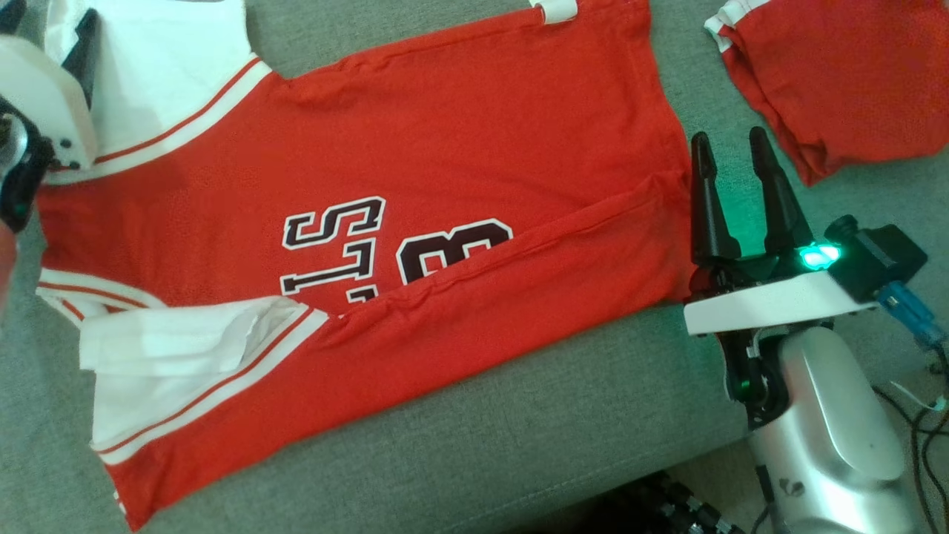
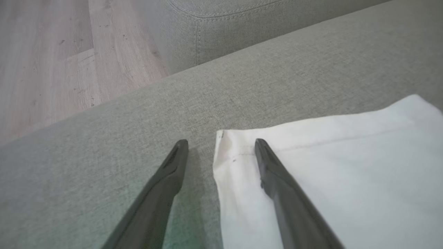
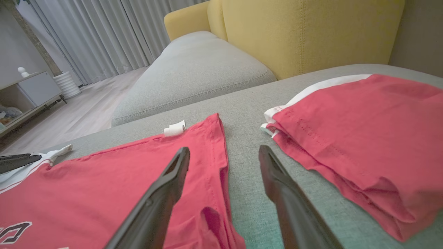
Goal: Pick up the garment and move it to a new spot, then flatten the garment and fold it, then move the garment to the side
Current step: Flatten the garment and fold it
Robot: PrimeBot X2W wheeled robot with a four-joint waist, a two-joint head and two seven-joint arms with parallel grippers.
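Observation:
The left gripper grabs the jersey by its edge at the stitched corner next, to fold the jersey's far side over the red front's dark lettering.
The garment (image 1: 445,133), a red jersey with white sleeves and dark lettering, lies spread on the grey sofa seat (image 1: 519,430), its near long edge folded over onto the front. My right gripper (image 1: 730,148) stands open just off the jersey's hem; in the right wrist view one finger is over the red cloth (image 3: 104,183) and the other over bare cushion. My left gripper (image 1: 48,30) is open at the far white sleeve (image 2: 346,173), one finger above the sleeve's corner, one above the cushion. Neither holds anything.
A second red garment (image 1: 838,81) lies folded on the seat, right of my right gripper. A yellow backrest (image 3: 311,31) and another grey cushion (image 3: 193,76) stand beyond. Wooden floor (image 2: 45,62) lies past the seat's edge. Cables (image 1: 919,437) hang by my right arm.

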